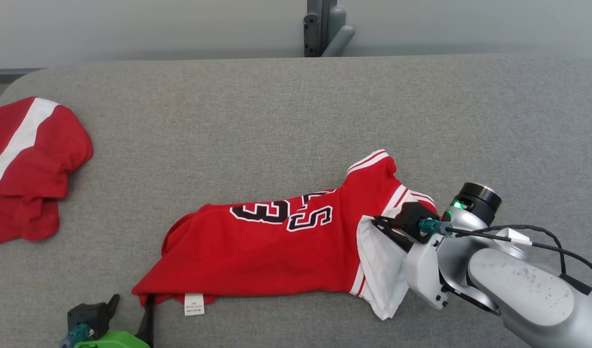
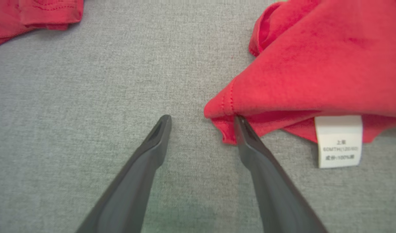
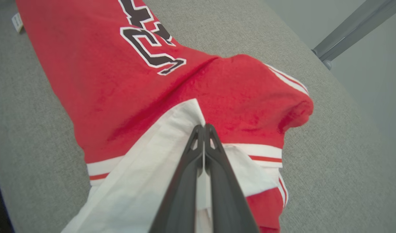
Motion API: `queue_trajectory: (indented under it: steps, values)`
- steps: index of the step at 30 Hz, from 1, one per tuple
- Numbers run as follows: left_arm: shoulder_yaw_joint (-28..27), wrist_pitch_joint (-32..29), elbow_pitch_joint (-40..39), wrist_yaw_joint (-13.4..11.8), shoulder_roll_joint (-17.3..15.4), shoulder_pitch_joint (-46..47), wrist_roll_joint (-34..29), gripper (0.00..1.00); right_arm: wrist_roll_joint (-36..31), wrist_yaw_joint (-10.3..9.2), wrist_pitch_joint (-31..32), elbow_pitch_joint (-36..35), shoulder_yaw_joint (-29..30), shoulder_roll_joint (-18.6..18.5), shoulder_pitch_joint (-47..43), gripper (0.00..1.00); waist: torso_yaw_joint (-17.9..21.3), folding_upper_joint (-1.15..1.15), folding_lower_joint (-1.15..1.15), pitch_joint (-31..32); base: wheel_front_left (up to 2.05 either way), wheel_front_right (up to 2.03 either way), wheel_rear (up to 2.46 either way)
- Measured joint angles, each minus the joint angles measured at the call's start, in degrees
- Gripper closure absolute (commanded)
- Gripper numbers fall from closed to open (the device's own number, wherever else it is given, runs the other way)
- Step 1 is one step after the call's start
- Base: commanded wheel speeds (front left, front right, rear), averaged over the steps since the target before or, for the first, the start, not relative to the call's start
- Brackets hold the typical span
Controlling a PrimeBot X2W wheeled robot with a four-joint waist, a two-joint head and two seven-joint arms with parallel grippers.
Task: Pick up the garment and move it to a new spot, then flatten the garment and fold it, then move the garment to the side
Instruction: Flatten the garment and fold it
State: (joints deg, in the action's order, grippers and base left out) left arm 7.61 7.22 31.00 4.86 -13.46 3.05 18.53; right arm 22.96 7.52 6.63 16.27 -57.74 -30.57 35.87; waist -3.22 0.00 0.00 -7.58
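My left gripper needs to grab the red hem corner point(image 1: 143, 290) next, because it sticks up off the table while the body of the jersey point(image 1: 259, 252) lies slack.
The garment point(image 1: 276, 256) is a red jersey with black-and-white numbers, lying crumpled lengthwise on the grey table point(image 1: 276, 106). My right gripper point(image 1: 375, 223) is shut on its white inner fabric at the right end, near a striped sleeve; in the right wrist view the fingertips point(image 3: 204, 127) pinch a white fold of the garment point(image 3: 120, 81). My left gripper point(image 1: 131, 300) stands open at the garment's lower left corner. In the left wrist view, the left gripper point(image 2: 201, 119) has one finger touching the red hem corner point(image 2: 223, 110), the other on bare table.
A white care label point(image 1: 194, 303) hangs from the garment's near hem. A second red garment with a white stripe point(image 1: 30, 164) lies bunched at the table's far left. A grey post point(image 1: 324, 29) stands behind the table's back edge.
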Motion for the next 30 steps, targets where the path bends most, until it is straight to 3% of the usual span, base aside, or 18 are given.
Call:
queue_trajectory:
  steps: [9, 15, 26, 27, 28, 29, 30]
  values:
    - [5.0, -0.4, -2.1, 2.2, -0.3, 0.0, 2.2, 0.00, 0.0, 0.00, 0.0, -1.1, 1.7, -0.3, -0.5, 1.00, 1.3, 0.00, 0.00, 0.4, 0.00, 0.00, 0.00]
    - [3.2, 0.9, -1.2, 0.1, -1.9, 0.1, 2.7, 0.00, -0.1, 0.00, 0.0, -1.8, 3.1, -0.5, -1.6, 1.00, 2.7, 0.00, 0.00, 0.9, 0.00, 0.00, 0.00]
    - [5.5, 0.3, -0.1, 1.7, -3.3, 0.6, 4.1, 0.00, -0.2, 0.00, 0.5, -2.9, 6.1, -2.0, -2.8, 1.00, 4.1, 0.00, 0.00, 0.9, 0.00, 0.00, 0.00]
    - [5.7, 0.0, 0.2, 1.8, -3.5, 0.9, 4.2, 0.29, -0.2, 0.00, 0.5, -3.0, 6.6, -2.1, -2.8, 1.00, 4.2, 0.00, 0.00, 0.9, 0.00, 0.00, 0.00]
    - [5.9, -0.1, 0.4, 1.9, -3.6, 1.1, 4.4, 0.52, -0.3, 0.00, 0.5, -3.1, 6.9, -2.2, -2.8, 1.00, 4.3, 0.00, 0.00, 0.9, 0.00, 0.00, 0.00]
    - [6.2, -0.1, 0.6, 2.0, -3.7, 1.2, 4.7, 0.62, -0.4, 0.00, 0.5, -3.1, 7.2, -2.3, -2.9, 1.00, 4.4, 0.00, 0.00, 0.9, 0.00, 0.00, 0.00]
    - [6.5, -0.1, 0.7, 2.0, -3.8, 1.3, 4.8, 0.80, -0.4, 0.00, 0.5, -3.2, 7.7, -2.4, -3.0, 1.00, 4.6, 0.00, 0.00, 1.0, 0.00, 0.00, 0.00]
